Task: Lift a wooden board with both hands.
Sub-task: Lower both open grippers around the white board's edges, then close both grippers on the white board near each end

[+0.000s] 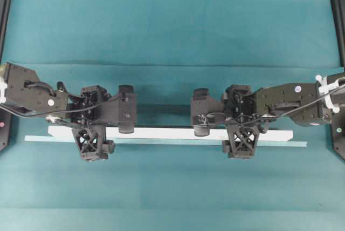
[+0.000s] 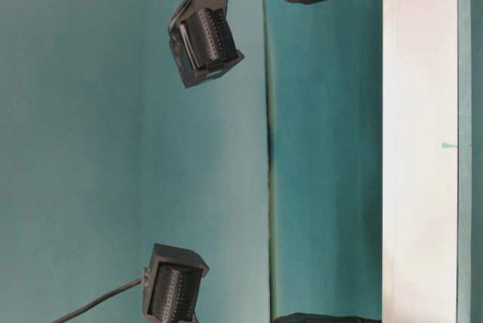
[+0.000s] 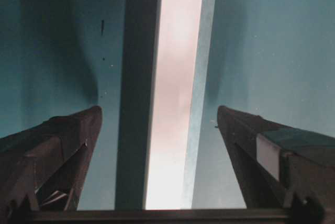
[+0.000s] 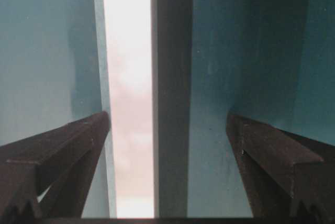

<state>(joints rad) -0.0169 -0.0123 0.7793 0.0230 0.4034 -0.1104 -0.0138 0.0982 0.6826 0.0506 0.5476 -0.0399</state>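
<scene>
I should close my left gripper on the board: its fingers reach down around the board's long sides, so they would hold the board if I closed now.
The wooden board (image 1: 172,133) is a long white bar lying across the teal table, with a dark band along its far side. My left gripper (image 1: 93,122) hangs over its left part and my right gripper (image 1: 239,121) over its right part. In the left wrist view the board (image 3: 175,103) runs between the fingers (image 3: 68,145) of the open left gripper (image 3: 159,110), untouched. The right wrist view has the board (image 4: 131,77) between the spread fingers (image 4: 272,156) of the open right gripper (image 4: 168,115). The table-level view shows the board (image 2: 419,149) at its right.
A thin pale teal tape strip (image 1: 161,143) lies along the board's near edge, longer than the board. Black frame posts (image 1: 4,4) (image 1: 338,15) stand at the table's far corners. Two ribbed black blocks (image 2: 204,40) (image 2: 173,289) on the arms hang apart from the board.
</scene>
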